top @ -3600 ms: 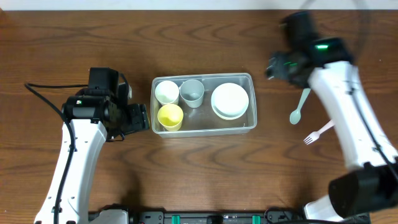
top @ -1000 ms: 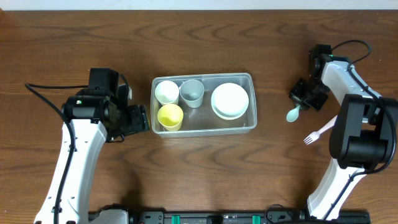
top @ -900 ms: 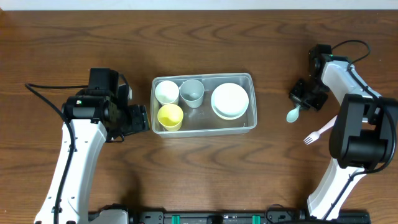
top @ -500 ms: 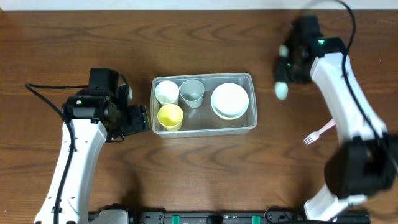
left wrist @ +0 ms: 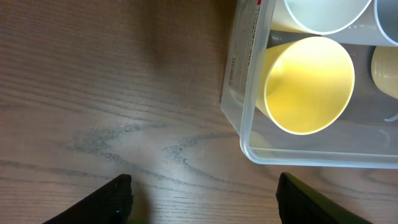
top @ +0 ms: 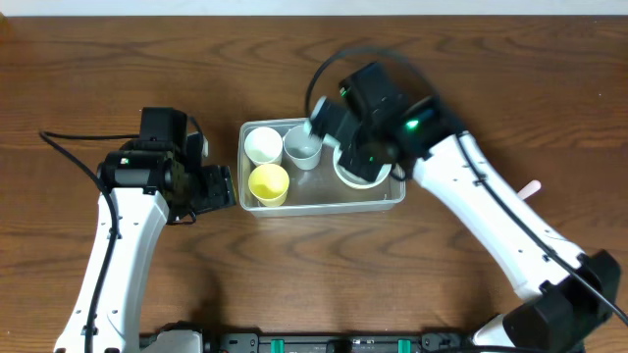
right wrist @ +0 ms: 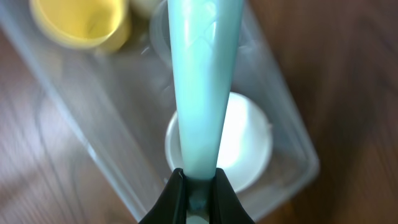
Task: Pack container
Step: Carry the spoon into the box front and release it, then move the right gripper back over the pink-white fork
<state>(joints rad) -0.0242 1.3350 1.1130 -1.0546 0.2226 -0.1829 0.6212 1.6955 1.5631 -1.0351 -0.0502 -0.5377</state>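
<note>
I need to lower the teal spoon [right wrist: 202, 81] to the open bottom of the container before my right gripper lets go of it, because the spoon is over the bowls, beside that open bottom.
The container [top: 324, 203] is a clear rectangular tub at mid-table holding a white cup [top: 263, 145], a grey cup [top: 300, 152], a yellow cup [top: 268, 182] and stacked white bowls [top: 355, 178]. My right gripper [top: 341, 137] hangs over its middle, shut on the handle of a pale teal spoon [right wrist: 202, 81]. The spoon stretches above the bowls [right wrist: 245, 143] toward the grey cup. In the right wrist view the jaws [right wrist: 198, 183] pinch the handle. My left gripper [top: 224, 186] stands open just left of the container [left wrist: 249, 124], with nothing between its fingers [left wrist: 118, 193].
A pink fork [top: 531, 188] lies on the wooden table to the right, mostly hidden by my right arm. The right arm reaches diagonally across the table from the lower right. A black cable trails left of the left arm.
My right arm has swung left with the spoon, from beside the container's right end to over its middle. The left arm has not moved.
</note>
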